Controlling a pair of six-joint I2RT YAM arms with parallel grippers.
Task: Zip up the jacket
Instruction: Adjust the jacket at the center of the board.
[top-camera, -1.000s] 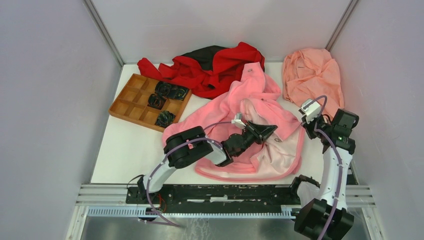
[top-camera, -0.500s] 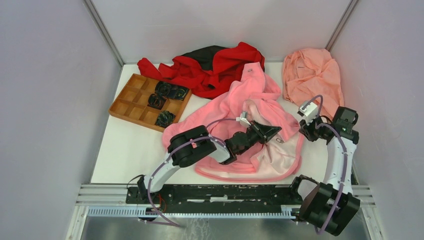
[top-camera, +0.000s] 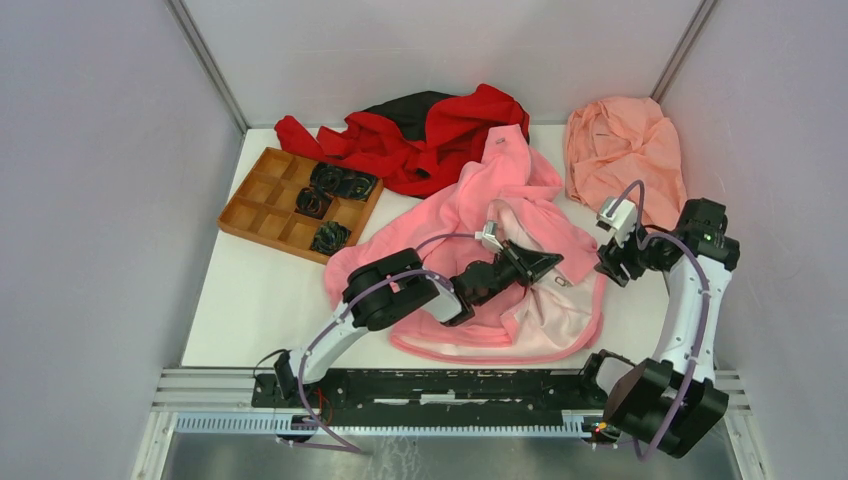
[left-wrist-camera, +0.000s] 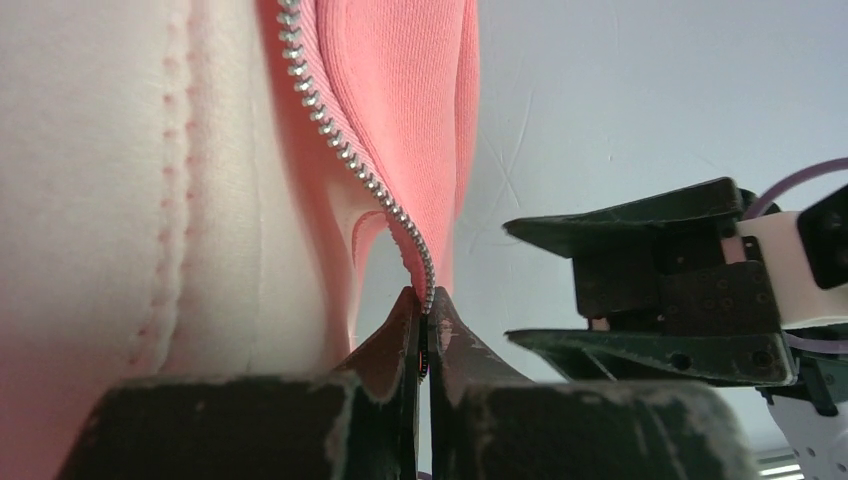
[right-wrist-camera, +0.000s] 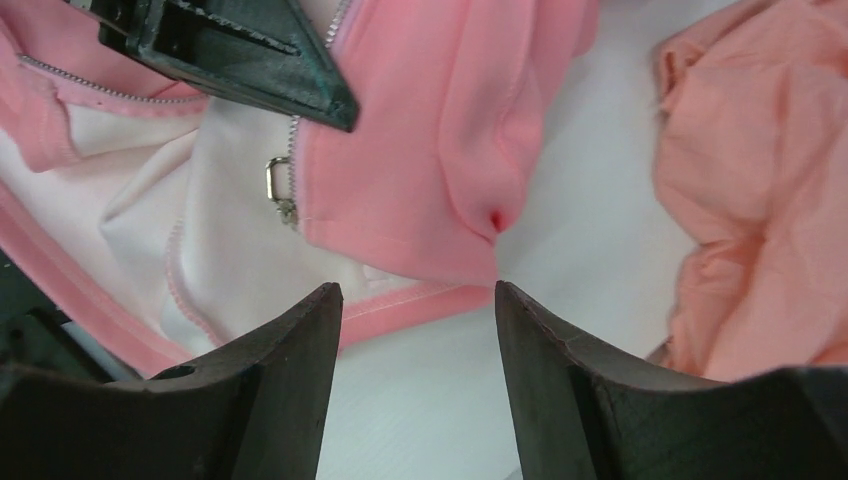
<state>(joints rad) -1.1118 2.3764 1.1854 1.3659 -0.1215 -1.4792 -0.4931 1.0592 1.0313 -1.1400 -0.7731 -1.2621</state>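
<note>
My right gripper grabs the jacket's pink hem beside the metal pull next, so the teeth and pull stay free for zipping up.
The bright pink jacket (top-camera: 470, 205) lies open on the table with its pale lining up. My left gripper (top-camera: 547, 262) is shut on the jacket's zipper edge, and in the left wrist view the metal teeth (left-wrist-camera: 340, 150) run down into the pinched tips of the gripper (left-wrist-camera: 425, 305). The small metal pull (right-wrist-camera: 275, 180) hangs just below the left gripper's tip (right-wrist-camera: 335, 110). My right gripper (right-wrist-camera: 415, 290) stands open over bare table, just off the jacket's hem (right-wrist-camera: 420, 295), holding nothing. It sits right of the jacket (top-camera: 603, 268).
A red-and-black garment (top-camera: 430, 130) lies at the back. A salmon-peach cloth (top-camera: 625, 150) lies at the back right, close to the right arm. A wooden compartment tray (top-camera: 262, 215) holding dark rolled items stands at the left. Grey walls close in both sides.
The right gripper has opened and let go of the jacket, its elbow swinging out to the right. The left gripper has closed fully on the zipper edge and shifted slightly right.
</note>
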